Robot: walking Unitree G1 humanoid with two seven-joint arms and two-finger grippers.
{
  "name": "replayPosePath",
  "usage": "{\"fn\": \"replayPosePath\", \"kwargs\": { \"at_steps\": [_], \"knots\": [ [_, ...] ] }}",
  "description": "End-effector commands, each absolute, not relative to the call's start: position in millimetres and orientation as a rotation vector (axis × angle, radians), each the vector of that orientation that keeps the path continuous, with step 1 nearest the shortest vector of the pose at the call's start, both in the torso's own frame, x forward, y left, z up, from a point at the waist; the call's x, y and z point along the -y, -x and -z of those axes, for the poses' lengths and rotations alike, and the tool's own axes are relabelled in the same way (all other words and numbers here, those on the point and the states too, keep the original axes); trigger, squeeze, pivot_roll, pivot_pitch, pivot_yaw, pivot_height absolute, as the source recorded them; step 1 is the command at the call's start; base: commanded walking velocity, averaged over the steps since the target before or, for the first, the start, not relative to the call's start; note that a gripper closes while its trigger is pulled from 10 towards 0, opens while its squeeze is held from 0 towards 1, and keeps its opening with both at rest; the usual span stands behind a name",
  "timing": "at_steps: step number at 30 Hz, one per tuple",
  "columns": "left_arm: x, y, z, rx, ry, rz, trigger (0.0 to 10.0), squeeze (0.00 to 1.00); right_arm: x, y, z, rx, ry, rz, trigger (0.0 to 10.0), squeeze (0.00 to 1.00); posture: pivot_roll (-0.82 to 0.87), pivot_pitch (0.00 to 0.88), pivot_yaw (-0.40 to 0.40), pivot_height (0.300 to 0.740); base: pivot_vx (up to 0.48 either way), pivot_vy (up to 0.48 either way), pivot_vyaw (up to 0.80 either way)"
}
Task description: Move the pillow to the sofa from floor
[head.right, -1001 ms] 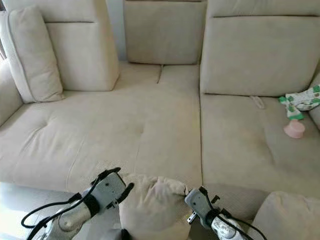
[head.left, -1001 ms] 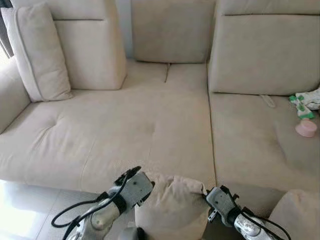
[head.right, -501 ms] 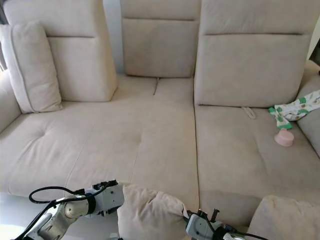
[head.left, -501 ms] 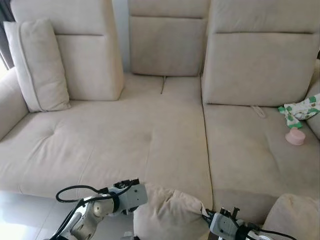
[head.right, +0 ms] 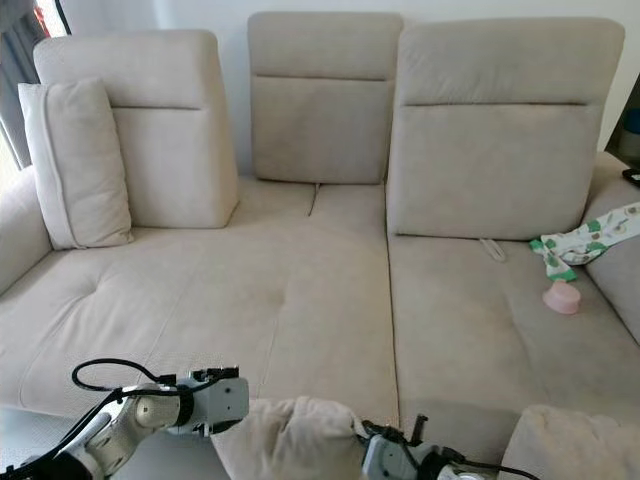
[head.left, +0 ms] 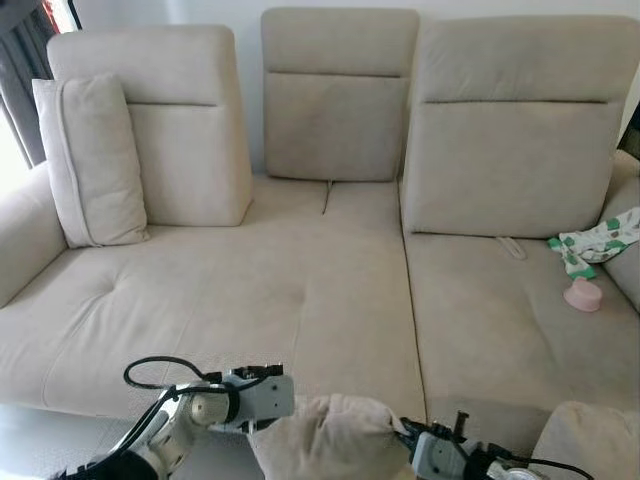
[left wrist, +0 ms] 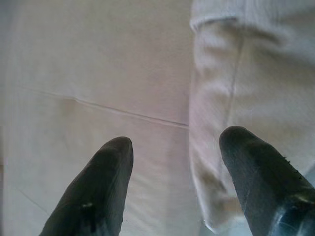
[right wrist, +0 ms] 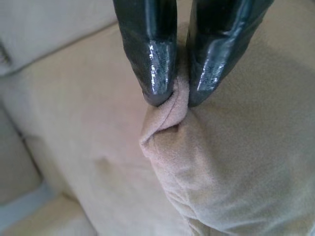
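Observation:
My left gripper is to grab the pillow by its free corner next, so that it can lift the pillow evenly onto the sofa [head.left: 330, 290].
The beige pillow [head.left: 325, 438] hangs low in front of the sofa's seat edge, between my two arms. My right gripper [right wrist: 173, 97] is shut on a pinched fold of the pillow's corner [right wrist: 167, 115]. In the left eye view its wrist [head.left: 437, 457] sits at the pillow's right side. My left gripper [left wrist: 177, 141] is open beside the pillow's edge [left wrist: 246, 73], with bare sofa fabric between its fingers. Its wrist [head.left: 262, 397] is at the pillow's left. The big beige sofa [head.left: 300, 290] spreads out ahead.
A second beige pillow [head.left: 95, 160] leans at the sofa's left end. A green-and-white cloth [head.left: 592, 240] and a small pink object [head.left: 583, 295] lie on the right seat. Another cushion [head.left: 590, 440] is at the lower right. Shiny floor [head.left: 35, 440] shows at the lower left.
The camera has pulled back and tilted up, showing the whole sofa back. The pillow now sits lower in view, and my left wrist has dropped to its left side.

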State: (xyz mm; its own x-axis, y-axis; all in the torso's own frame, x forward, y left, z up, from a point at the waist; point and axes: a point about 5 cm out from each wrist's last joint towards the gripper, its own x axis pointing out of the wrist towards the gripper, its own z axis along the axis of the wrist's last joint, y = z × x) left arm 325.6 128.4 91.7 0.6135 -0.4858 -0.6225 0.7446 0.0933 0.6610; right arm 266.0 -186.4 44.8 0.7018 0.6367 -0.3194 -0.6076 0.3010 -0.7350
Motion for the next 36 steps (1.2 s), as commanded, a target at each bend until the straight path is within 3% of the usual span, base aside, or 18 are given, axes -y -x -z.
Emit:
{"fn": "replayPosePath", "kwargs": {
  "at_steps": [1, 9, 24, 36],
  "knots": [
    [-134.3, -319.9, -79.4, -0.33, -1.207, 0.966, 10.0, 0.0, 180.0, -270.1, -54.7, 0.1, 0.96, -0.825, 0.0, 0.0, -0.01, 0.005, 0.06, 0.605, 0.0, 0.0, 0.0],
    [-151.0, -300.6, -64.2, -0.503, -1.313, 1.171, 10.0, 0.0, 176.2, -272.5, -57.6, 0.121, 0.971, -0.819, 0.0, 0.0, -0.01, 0.0, 0.055, 0.605, 0.0, 0.0, 0.0],
    [-135.8, -309.7, -66.5, -0.439, -1.268, 1.114, 10.0, 0.0, 163.2, -276.3, -69.2, 0.19, 0.995, -0.827, 0.0, 0.0, -0.01, 0.0, 0.057, 0.605, 0.0, 0.0, 0.0],
    [-142.1, -304.0, -56.8, -0.53, -1.284, 1.125, 10.0, 0.0, 148.9, -273.2, -87.2, 0.312, 0.994, -0.823, 0.0, 0.0, -0.02, 0.0, 0.047, 0.605, 0.0, 0.0, 0.0]
  ]
}}
